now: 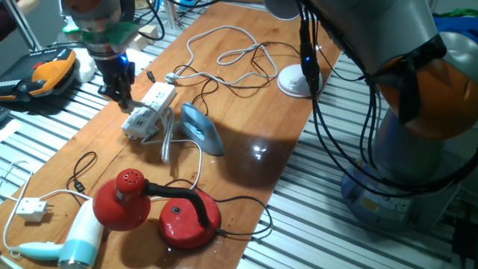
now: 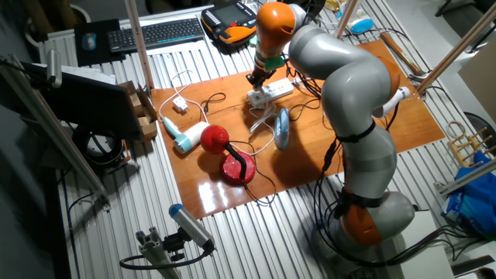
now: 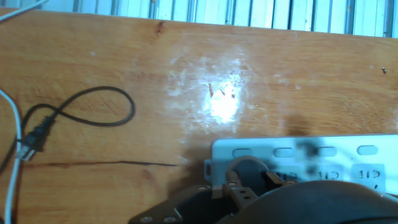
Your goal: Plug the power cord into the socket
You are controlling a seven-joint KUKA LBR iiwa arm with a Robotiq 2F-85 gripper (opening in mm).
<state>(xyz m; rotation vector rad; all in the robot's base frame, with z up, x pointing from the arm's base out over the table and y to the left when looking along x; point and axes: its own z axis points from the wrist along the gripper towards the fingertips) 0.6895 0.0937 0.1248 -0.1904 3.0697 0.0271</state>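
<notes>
My gripper already holds the small white plug by its body and should move it farther along the power strip next, to plug the power cord into the power strip's socket [image 1: 155, 101].
The white power strip [image 1: 158, 96] lies on the wooden table; it also shows in the other fixed view [image 2: 273, 91] and in the hand view [image 3: 323, 155]. A white plug [image 1: 139, 123] is held in my gripper above the strip's near end, and its whitish-grey cord [image 1: 166, 140] runs to the light-blue iron [image 1: 202, 129] beside the strip. My gripper [image 1: 121, 96] hangs just above that end of the strip. Its fingers [image 3: 233, 186] stand slightly apart at the bottom of the hand view, on either side of a shadowed round shape. They grip the plug.
A thin black cord with a black plug [image 3: 37, 138] lies left of the strip. A red lamp [image 1: 160, 209], a hair dryer [image 1: 78, 240] and a small white boxy adapter [image 1: 31, 210] lie at the near end. A white lamp base [image 1: 297, 81] and looped cables [image 1: 231, 56] lie farther back.
</notes>
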